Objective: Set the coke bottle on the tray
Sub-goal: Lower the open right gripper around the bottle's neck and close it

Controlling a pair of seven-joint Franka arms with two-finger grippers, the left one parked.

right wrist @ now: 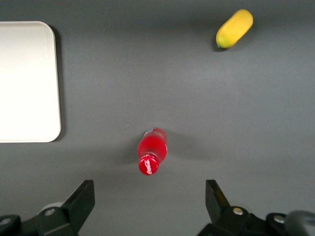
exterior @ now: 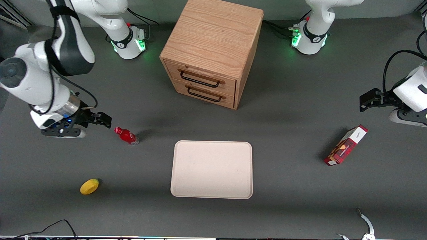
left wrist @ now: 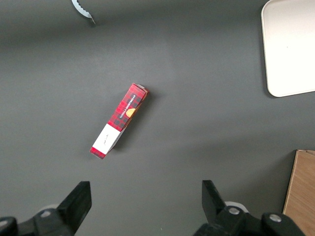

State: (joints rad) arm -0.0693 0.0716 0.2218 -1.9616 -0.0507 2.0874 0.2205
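Next, my right gripper will grab the coke bottle [exterior: 127,136] by its neck, to place it on the tray [exterior: 211,169].
The coke bottle [exterior: 126,136], small and red with a red cap, stands on the grey table beside the tray [exterior: 211,169], toward the working arm's end. The tray is a large cream-beige rectangle with nothing on it. My right gripper [exterior: 104,120] hovers high above the bottle's cap end, on the side away from the tray, not touching it. In the right wrist view the gripper [right wrist: 149,197] is open and empty, with the bottle [right wrist: 152,151] just ahead of the gap between the fingers and the tray's corner [right wrist: 24,81] off to one side.
A yellow lemon-like fruit [exterior: 89,186] lies nearer the front camera than the bottle. A wooden two-drawer cabinet [exterior: 211,50] stands farther from the camera than the tray. A red carton [exterior: 346,145] lies toward the parked arm's end.
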